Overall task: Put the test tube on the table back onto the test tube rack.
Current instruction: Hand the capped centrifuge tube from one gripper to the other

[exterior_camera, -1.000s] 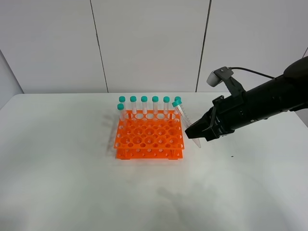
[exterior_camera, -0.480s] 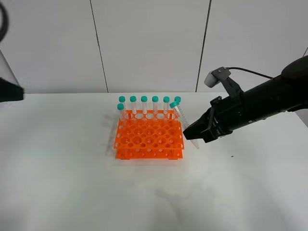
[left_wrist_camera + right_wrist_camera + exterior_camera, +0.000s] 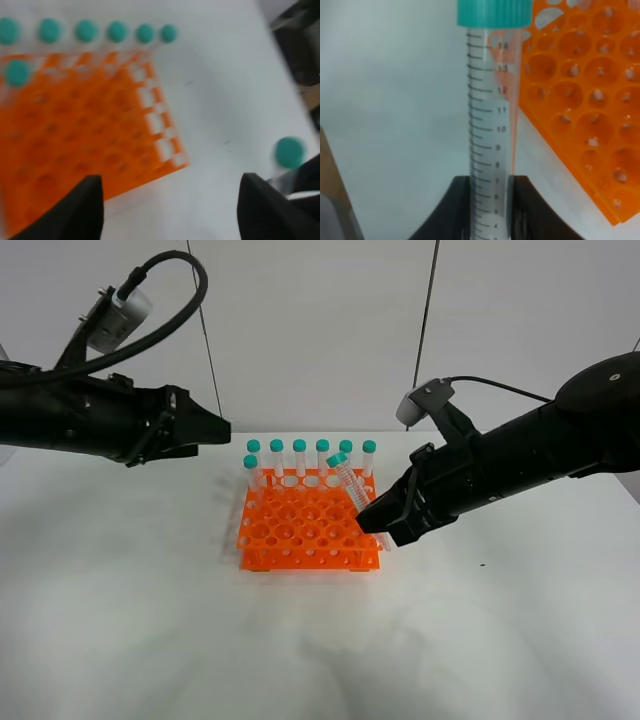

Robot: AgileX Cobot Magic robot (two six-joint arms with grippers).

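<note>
The left gripper needs to grab the test tube by its teal cap [image 3: 337,459] next, so that the tube's clear body stays free to go into the orange rack.
My right gripper [image 3: 378,520] is shut on the test tube [image 3: 352,488], a clear tube with a teal cap [image 3: 337,459]. It holds the tube tilted over the right edge of the orange test tube rack [image 3: 305,525], cap leaning left. In the right wrist view the tube [image 3: 491,125] stands between the black fingers [image 3: 457,210], beside the rack [image 3: 585,100]. My left gripper [image 3: 220,427] is open and empty, in the air left of and above the rack. The blurred left wrist view shows its fingers [image 3: 82,210] wide apart over the rack [image 3: 75,125], with the held tube's cap [image 3: 289,152] to one side.
Several capped tubes [image 3: 300,455] stand in the rack's back row, and one more stands at the left end of the second row [image 3: 251,468]. The white table [image 3: 120,590] spreads around the rack. A grey panelled wall stands behind it.
My left arm has swung in from the left edge to a spot above and left of the rack. My right gripper has carried the tube leftward, to over the rack's right edge.
</note>
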